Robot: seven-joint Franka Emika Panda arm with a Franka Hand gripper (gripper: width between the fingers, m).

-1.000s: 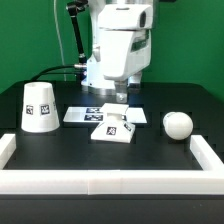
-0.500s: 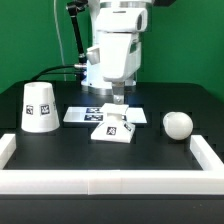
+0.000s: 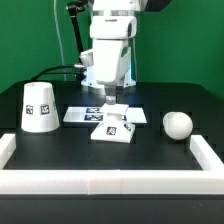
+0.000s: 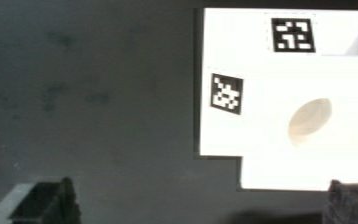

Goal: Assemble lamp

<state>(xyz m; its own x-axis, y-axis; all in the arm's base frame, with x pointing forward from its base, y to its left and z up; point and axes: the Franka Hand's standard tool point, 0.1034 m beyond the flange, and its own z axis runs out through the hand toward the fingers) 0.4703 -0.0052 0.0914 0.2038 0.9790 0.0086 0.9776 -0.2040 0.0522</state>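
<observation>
Next, my gripper grabs the base by its raised neck [image 3: 115, 112] [image 4: 313, 121] to brace it against the low white side for assembly.
The lamp's parts lie loose on the black table. The flat square base [image 3: 124, 133] with a tag is at the middle. It also shows in the wrist view [image 4: 318, 160] with an oval hole [image 4: 309, 120]. The cone shade [image 3: 39, 107] stands at the exterior view's left. The round bulb [image 3: 178, 124] lies at the exterior view's right. My gripper [image 3: 111, 100] hangs just above and behind the base, open and empty. In the wrist view my gripper [image 4: 197, 205] has its dark fingertips [image 4: 44, 201] wide apart over bare table beside the base.
The marker board [image 3: 82, 114] lies flat just behind the base and shows in the wrist view [image 4: 247, 32]. A low white wall [image 3: 110, 185] borders the table's front and both sides. Black cables [image 3: 60, 70] trail behind the arm.
The arm has shifted toward the exterior view's left and a little lower, so the gripper now hangs over the base's back left part. The parts have not moved.
</observation>
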